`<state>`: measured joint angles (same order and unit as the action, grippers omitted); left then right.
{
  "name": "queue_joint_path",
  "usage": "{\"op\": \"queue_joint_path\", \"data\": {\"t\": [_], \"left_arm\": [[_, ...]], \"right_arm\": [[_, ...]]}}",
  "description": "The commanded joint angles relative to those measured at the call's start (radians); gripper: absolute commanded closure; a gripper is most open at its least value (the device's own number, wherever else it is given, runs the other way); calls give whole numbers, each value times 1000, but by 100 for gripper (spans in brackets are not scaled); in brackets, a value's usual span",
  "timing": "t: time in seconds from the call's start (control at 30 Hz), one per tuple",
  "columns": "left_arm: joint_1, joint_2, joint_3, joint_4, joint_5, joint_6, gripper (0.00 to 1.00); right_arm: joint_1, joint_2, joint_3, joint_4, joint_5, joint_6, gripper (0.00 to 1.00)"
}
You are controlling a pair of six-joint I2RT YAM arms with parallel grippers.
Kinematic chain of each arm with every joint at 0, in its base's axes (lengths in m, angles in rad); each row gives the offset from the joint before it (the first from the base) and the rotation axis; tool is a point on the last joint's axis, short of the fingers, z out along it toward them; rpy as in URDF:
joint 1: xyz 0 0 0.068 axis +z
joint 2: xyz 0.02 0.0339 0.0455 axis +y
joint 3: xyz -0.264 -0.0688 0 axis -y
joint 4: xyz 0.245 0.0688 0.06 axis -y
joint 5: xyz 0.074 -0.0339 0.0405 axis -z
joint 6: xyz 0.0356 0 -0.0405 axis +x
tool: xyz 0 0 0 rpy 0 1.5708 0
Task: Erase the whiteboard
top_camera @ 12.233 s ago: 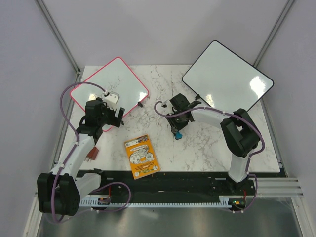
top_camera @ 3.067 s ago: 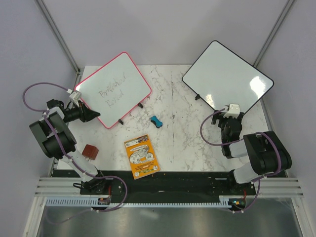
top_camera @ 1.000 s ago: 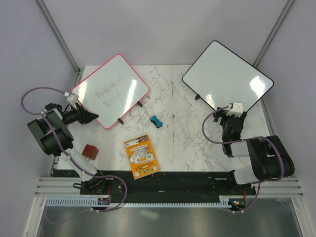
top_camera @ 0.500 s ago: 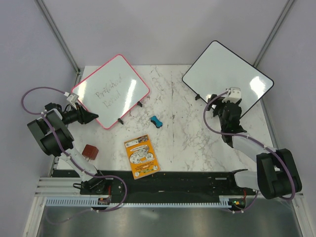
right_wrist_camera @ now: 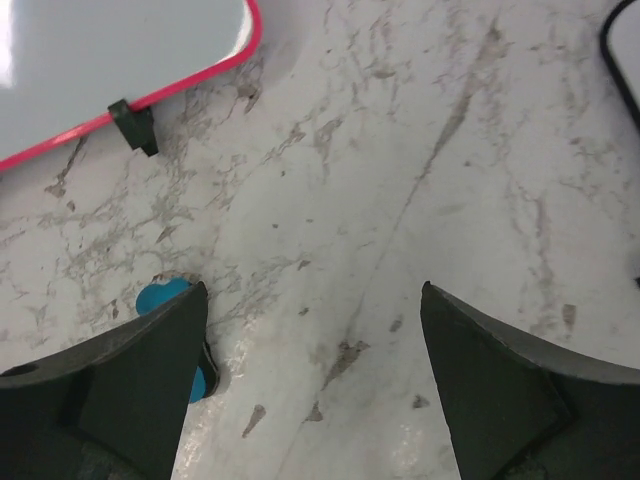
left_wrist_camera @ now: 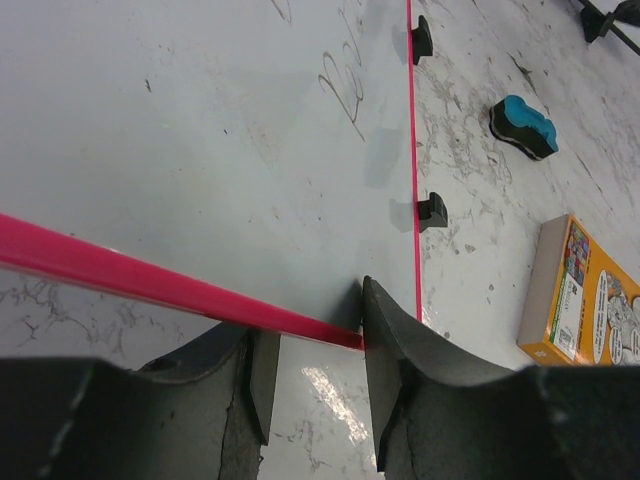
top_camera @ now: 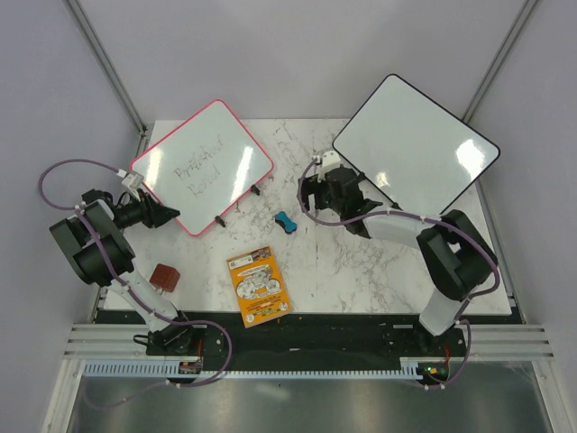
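The eraser's dark bottom has to stay free to erase the whiteboard (top_camera: pixel 216 149), so the right gripper will next grab the eraser across its narrow blue middle (top_camera: pixel 286 222).
The whiteboard (top_camera: pixel 216 149), pink-framed with faint handwriting, stands tilted at the back left. My left gripper (top_camera: pixel 174 215) is shut on its near corner. In the left wrist view the pink frame (left_wrist_camera: pixel 150 283) runs between the jaws of the left gripper (left_wrist_camera: pixel 315 375) and ends against the right finger. A small blue eraser (top_camera: pixel 287 221) lies on the marble right of the board. My right gripper (top_camera: pixel 312 200) hovers just right of it, open and empty. In the right wrist view the eraser (right_wrist_camera: pixel 158 298) peeks out beside the left finger of the right gripper (right_wrist_camera: pixel 312 300).
A larger black-framed whiteboard (top_camera: pixel 415 144) leans at the back right. An orange box (top_camera: pixel 260 286) lies near the front middle and a red block (top_camera: pixel 165 275) sits at the front left. The board's black feet (left_wrist_camera: pixel 432 210) rest on the marble.
The right arm has swung from the table's right side to the middle, close to the blue eraser. The left gripper and the whiteboard have stayed put during that swing.
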<state>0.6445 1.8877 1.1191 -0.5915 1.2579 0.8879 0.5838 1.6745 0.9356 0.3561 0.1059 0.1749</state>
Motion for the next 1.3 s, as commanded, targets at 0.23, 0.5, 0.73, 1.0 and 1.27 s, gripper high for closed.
{"op": "queue_joint_path", "data": {"t": [0.23,0.5,0.73,1.0,1.27], "left_arm": [[12,-35,-18,36,-48,48,57],[12,-30,-22,41,-58,45,57],[12,-30,-25,47,-61,45,57],[11,-32,-25,48,-69,40,57],[17,-59,-36,61,-55,17,55]], "right_arm": [[169,240,224,-141,-48,-72,10],[214,301,272,-198,9,-63,25],[225,333,284,-230,61,-60,42],[228,347,287,-236,81,-61,65],[226,332,278,-218,74,-41,99]]}}
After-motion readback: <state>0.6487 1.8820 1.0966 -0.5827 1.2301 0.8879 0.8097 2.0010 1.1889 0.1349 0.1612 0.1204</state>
